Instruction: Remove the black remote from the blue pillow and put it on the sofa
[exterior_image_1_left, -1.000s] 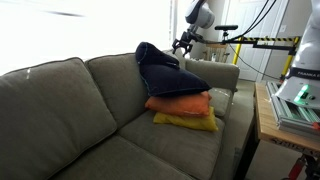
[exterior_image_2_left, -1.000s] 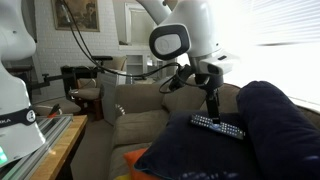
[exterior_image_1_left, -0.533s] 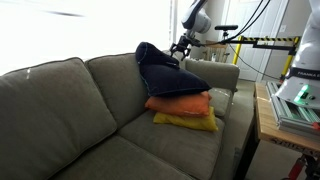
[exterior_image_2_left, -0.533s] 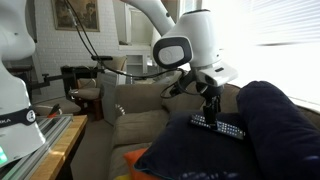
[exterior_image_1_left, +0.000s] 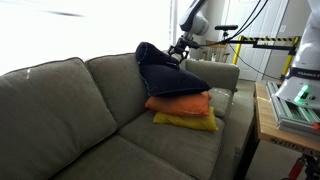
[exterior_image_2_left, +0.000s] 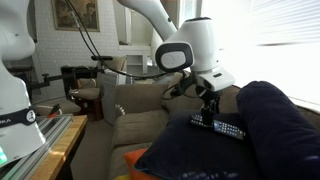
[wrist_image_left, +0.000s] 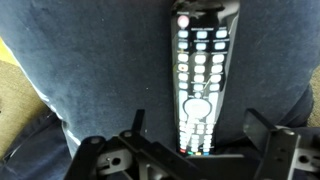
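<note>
My fingers reach only the near end of the remote, above the pillow. It isn't time to close yet: my gripper should go lower first, then close on the remote.
The black remote (wrist_image_left: 198, 75) with rows of pale buttons lies flat on the dark navy blue pillow (wrist_image_left: 90, 60). In the wrist view my gripper (wrist_image_left: 197, 125) is open, one finger on each side of the remote's near end, not closed on it. In an exterior view the gripper (exterior_image_2_left: 209, 112) hangs just above the remote (exterior_image_2_left: 218, 126) on the blue pillow (exterior_image_2_left: 265, 135). In another exterior view the gripper (exterior_image_1_left: 178, 52) is at the top of the blue pillow (exterior_image_1_left: 165, 72), which rests on the grey-green sofa (exterior_image_1_left: 70, 110).
An orange pillow (exterior_image_1_left: 180, 103) and a yellow pillow (exterior_image_1_left: 186, 121) are stacked under the blue one by the sofa's arm (exterior_image_1_left: 218, 72). A wooden table (exterior_image_1_left: 283, 125) with equipment stands beside the sofa. The base of my arm stands at the frame edge.
The gripper has come down and closer to the remote, from a little above it to straddling its end. The remote and pillows have not moved.
</note>
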